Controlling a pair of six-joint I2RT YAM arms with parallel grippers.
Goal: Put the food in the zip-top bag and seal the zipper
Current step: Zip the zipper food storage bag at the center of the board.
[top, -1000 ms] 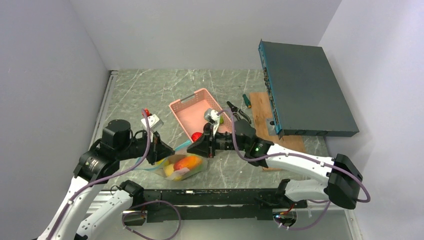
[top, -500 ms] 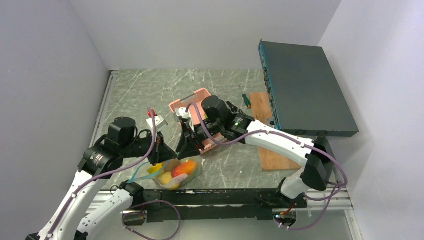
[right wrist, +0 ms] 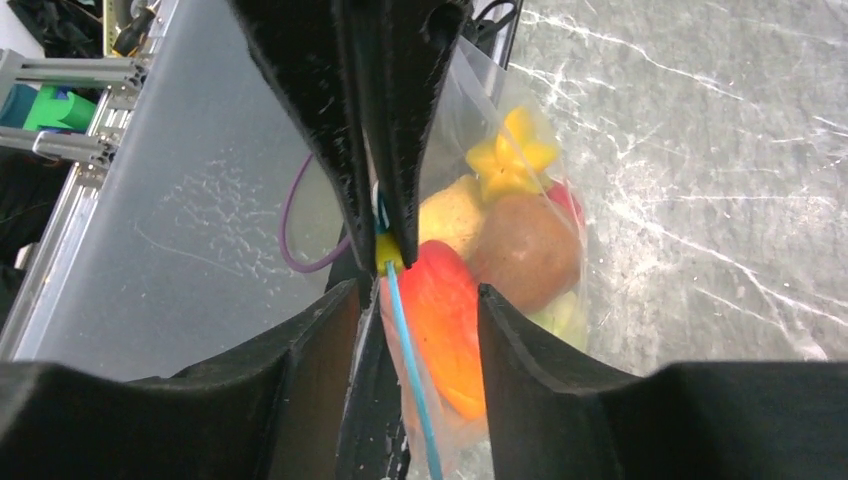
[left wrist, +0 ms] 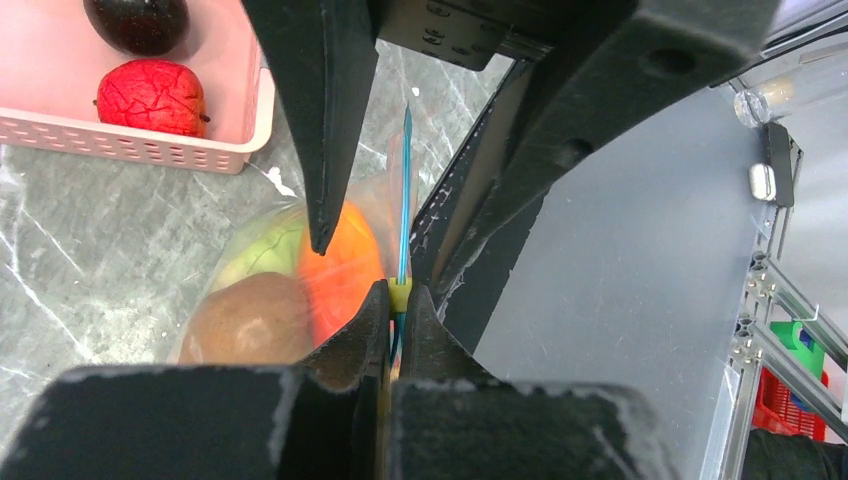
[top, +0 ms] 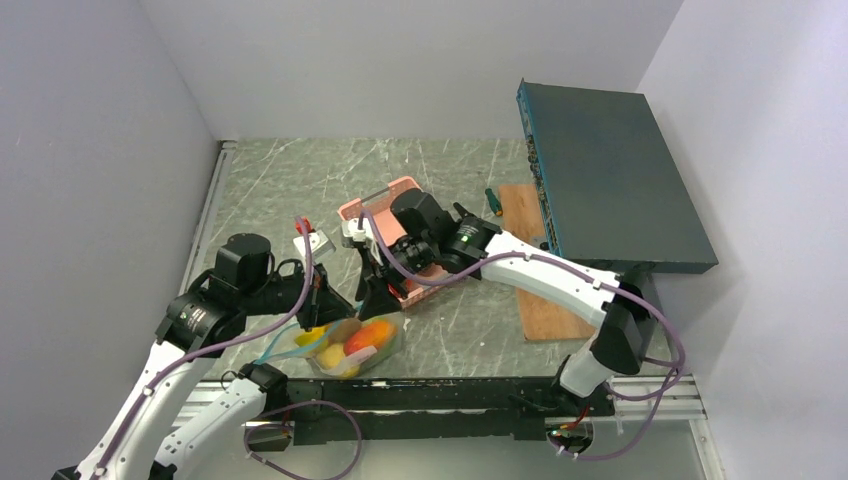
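My right gripper closes on the teal zipper now, since the zipper runs from the yellow slider into the gap behind the ends of both fingers.
The clear zip-top bag (top: 350, 345) lies near the table's front edge with food inside: an orange-red piece (right wrist: 445, 320), a brown one (right wrist: 525, 250), a yellow star (right wrist: 510, 155) and a green one (left wrist: 265, 250). My left gripper (left wrist: 400, 300) is shut on the yellow slider of the teal zipper (left wrist: 405, 190), holding that edge up. My right gripper (right wrist: 418, 295) stands open, with one finger on each side of the zipper strip (right wrist: 410, 370) and touching nothing. A red fruit (left wrist: 150, 95) and a dark purple one (left wrist: 135, 20) sit in the pink basket (left wrist: 150, 140).
The right arm reaches over the pink basket (top: 352, 212) and hides most of it. A dark flat box (top: 610, 180) leans at the right above a wooden board (top: 530, 250). A green-handled tool (top: 492, 198) lies right of the basket.
The right gripper stayed by the bag's zipper, and its jaws went from shut to open. The bag shifted slightly left. The left gripper kept its hold.
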